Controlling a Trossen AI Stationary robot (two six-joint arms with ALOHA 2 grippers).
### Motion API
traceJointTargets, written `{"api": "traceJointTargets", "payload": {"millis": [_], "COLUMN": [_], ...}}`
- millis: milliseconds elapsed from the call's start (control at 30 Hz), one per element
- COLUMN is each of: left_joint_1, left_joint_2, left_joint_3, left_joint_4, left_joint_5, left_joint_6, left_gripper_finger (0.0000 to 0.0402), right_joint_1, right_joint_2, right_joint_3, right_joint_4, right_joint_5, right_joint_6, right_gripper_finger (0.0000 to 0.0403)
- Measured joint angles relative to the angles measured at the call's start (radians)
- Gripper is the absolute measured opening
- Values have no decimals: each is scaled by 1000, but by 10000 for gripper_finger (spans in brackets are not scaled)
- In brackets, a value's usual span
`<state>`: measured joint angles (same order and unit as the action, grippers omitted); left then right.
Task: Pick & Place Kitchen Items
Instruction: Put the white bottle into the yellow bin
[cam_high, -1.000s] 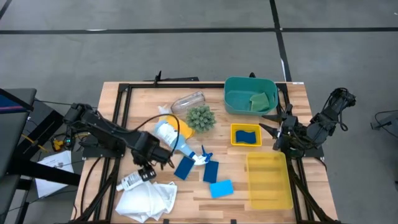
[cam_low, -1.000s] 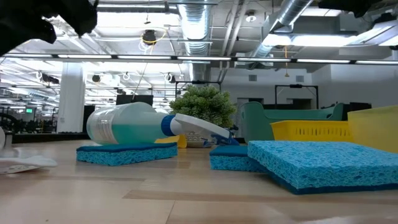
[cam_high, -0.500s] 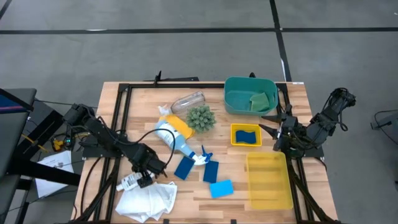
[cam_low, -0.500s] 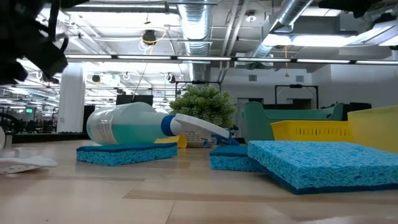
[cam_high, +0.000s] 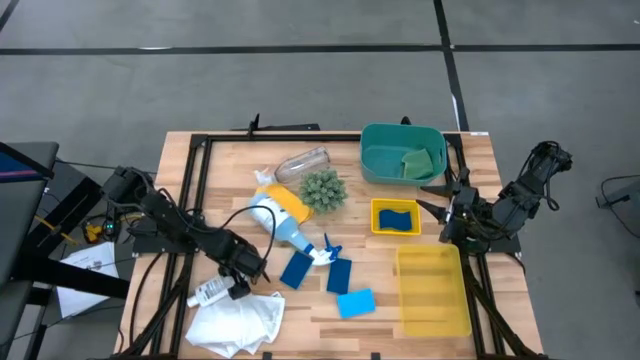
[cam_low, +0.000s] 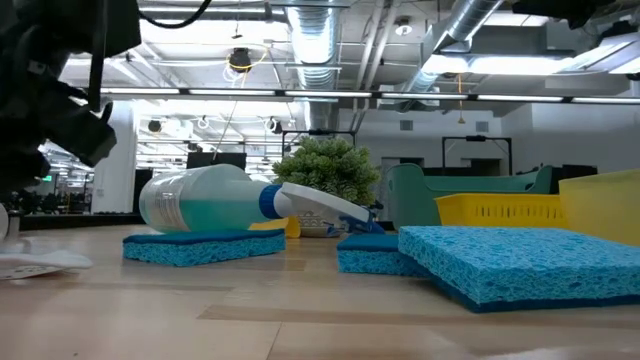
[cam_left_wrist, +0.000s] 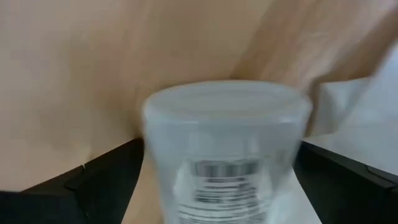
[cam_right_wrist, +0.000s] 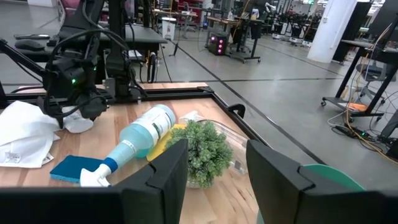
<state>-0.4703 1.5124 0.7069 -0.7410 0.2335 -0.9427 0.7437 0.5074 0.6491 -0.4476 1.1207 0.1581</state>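
The left gripper should pass the white bottle to the right gripper, so next the left gripper should grab the bottle by its barcode end (cam_left_wrist: 224, 168).
A small white bottle (cam_high: 210, 293) with a printed label lies on the table near the front left, beside the white cloth (cam_high: 238, 320). My left gripper (cam_high: 238, 280) is open over the bottle's right end. In the left wrist view its fingers (cam_left_wrist: 102, 183) stand on either side of the bottle (cam_left_wrist: 227, 149). The clear spray bottle (cam_high: 275, 220) lies on its side across a yellow sponge (cam_high: 291, 203). Three blue sponges (cam_high: 297, 268) lie near the front. A clear bottle (cam_high: 302, 163) lies on its side at the back. My right gripper (cam_high: 445, 207) is open and empty at the right. My left gripper's fingers come down slantwise at the white bottle's end (cam_left_wrist: 224, 106), one on each side. The bottle lies on the table. I cannot tell whether the fingers touch it.
A spiky green plant ball (cam_high: 322, 188) stands mid-table. A teal bin (cam_high: 380, 150) holding a green sponge stands at the back right. A small yellow bin (cam_high: 376, 216) holds a blue sponge. A large yellow bin (cam_high: 432, 295) stands at the front right. A black frame runs along the table edges.
My left gripper has gone down and toward the table's near edge, away from the spray bottle, and now stands over the white bottle. Nothing on the table has moved.
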Motion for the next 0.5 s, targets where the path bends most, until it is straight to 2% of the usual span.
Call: {"api": "traceJointTargets", "payload": {"millis": [300,500], "left_joint_1": [28,63], "left_joint_2": [-2,-2], "left_joint_3": [-34,-35], "left_joint_4": [51,55], "left_joint_5": [-18,-17], "left_joint_6": [-10,-12], "left_gripper_finger": [394,351], "right_joint_1": [0,0], "right_joint_2": [0,0], "right_joint_3": [0,0], "right_joint_4": [-2,-2], "right_joint_5": [0,0], "right_joint_6": [3,2], "right_gripper_finger": [154,154]}}
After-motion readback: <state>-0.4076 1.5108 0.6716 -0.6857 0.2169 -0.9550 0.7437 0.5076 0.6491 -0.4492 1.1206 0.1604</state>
